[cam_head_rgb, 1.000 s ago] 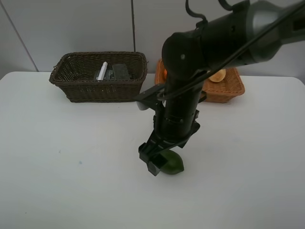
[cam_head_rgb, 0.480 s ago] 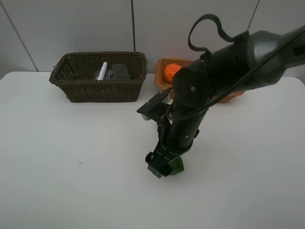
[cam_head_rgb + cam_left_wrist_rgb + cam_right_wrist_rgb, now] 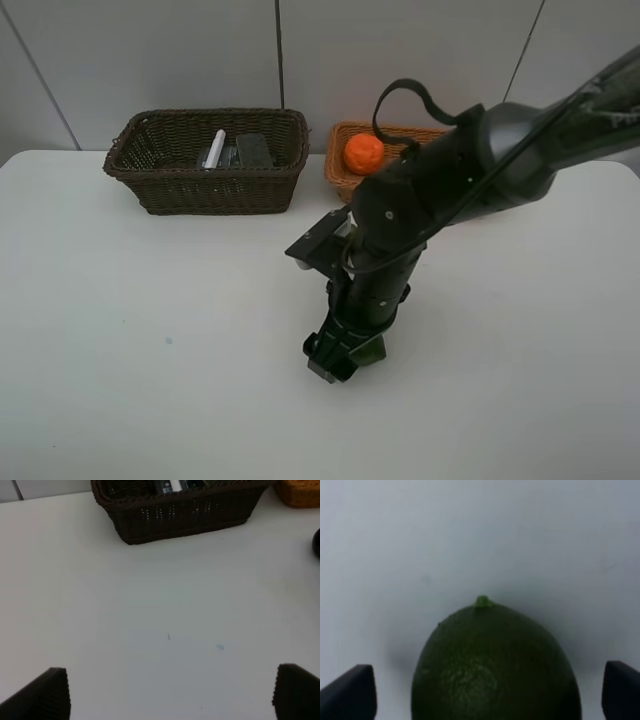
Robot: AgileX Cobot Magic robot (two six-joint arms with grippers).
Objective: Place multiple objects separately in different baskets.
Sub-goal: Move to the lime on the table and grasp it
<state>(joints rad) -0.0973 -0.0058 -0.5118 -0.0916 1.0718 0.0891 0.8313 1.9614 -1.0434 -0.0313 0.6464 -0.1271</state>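
My right gripper's fingers reach down past the rounded sides of the green fruit (image 3: 372, 350), close to the white table. I will close my right gripper on it.
A green fruit (image 3: 495, 665) lies on the white table, filling the space between the open fingers of my right gripper (image 3: 487, 695). From above, the right arm stands almost straight down over it. Only a sliver of the green fruit (image 3: 372, 350) shows beside the right gripper (image 3: 335, 360). I cannot tell whether the fingers touch it. The dark brown basket (image 3: 210, 190) at the back left holds a white marker (image 3: 215, 147) and dark items (image 3: 254, 150). An orange (image 3: 364, 153) sits in the light tan basket (image 3: 335, 168). My left gripper (image 3: 172, 695) hangs open over bare table.
In the left wrist view, the dark basket (image 3: 185, 515) is far ahead, with a corner of the tan basket (image 3: 300, 492) beside it. The right arm's bulk covers most of the tan basket from above. The table's far edge meets a grey wall.
The right arm has dropped lower and shifted slightly toward the table's front, closing over the green fruit. The orange in the tan basket has come into view. The jaws stay open.
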